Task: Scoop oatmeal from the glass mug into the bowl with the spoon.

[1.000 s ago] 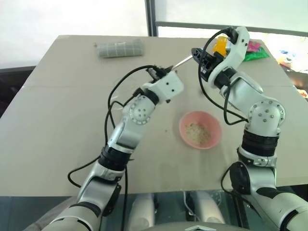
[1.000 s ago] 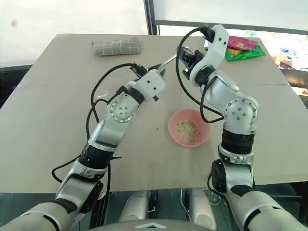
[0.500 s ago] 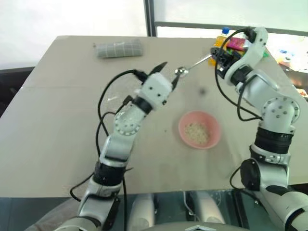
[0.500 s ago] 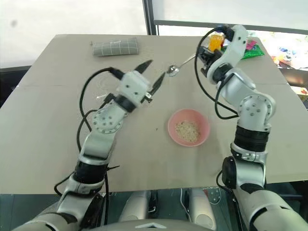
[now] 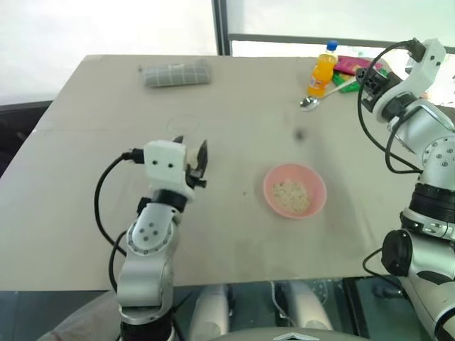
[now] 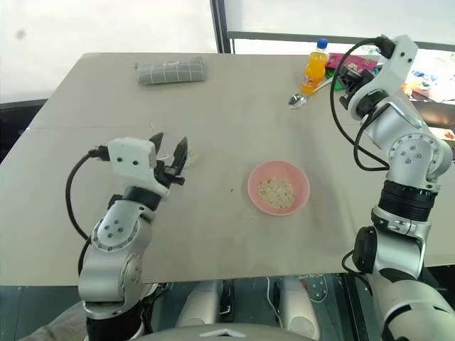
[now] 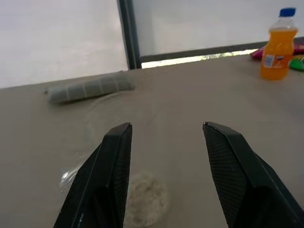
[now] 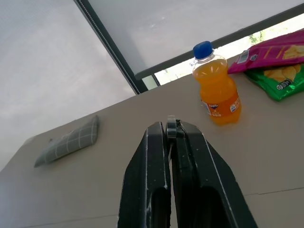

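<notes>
Loose oatmeal [image 7: 147,199] is inside the glass mug and could spill if the mug tips. My left gripper needs to grab the mug by its curved handle [image 7: 69,177] next.
My left gripper [image 5: 190,152] stands open low over the table's left half, nothing between its fingers [image 7: 114,175]. Just beyond its tips is the faint clear glass mug [image 5: 183,126], and pale oatmeal [image 7: 145,206] shows below the fingers in the left wrist view. The pink bowl [image 5: 318,186] sits at the table's middle with oatmeal [image 5: 290,194] in it. My right gripper [image 5: 367,84] is raised at the far right, shut on the handle end of the silver spoon [image 5: 309,103]. The spoon's bowl hangs beside the orange bottle.
An orange drink bottle [image 5: 321,71] and bright snack bags [image 5: 355,65] stand at the far right of the table. A rolled grey cloth [image 5: 178,72] lies at the far left. A window frame runs behind the table's far edge.
My left gripper drew back and down toward the near left, away from the spoon, its fingers wider apart. My right gripper carried the spoon rightward to the bottle.
</notes>
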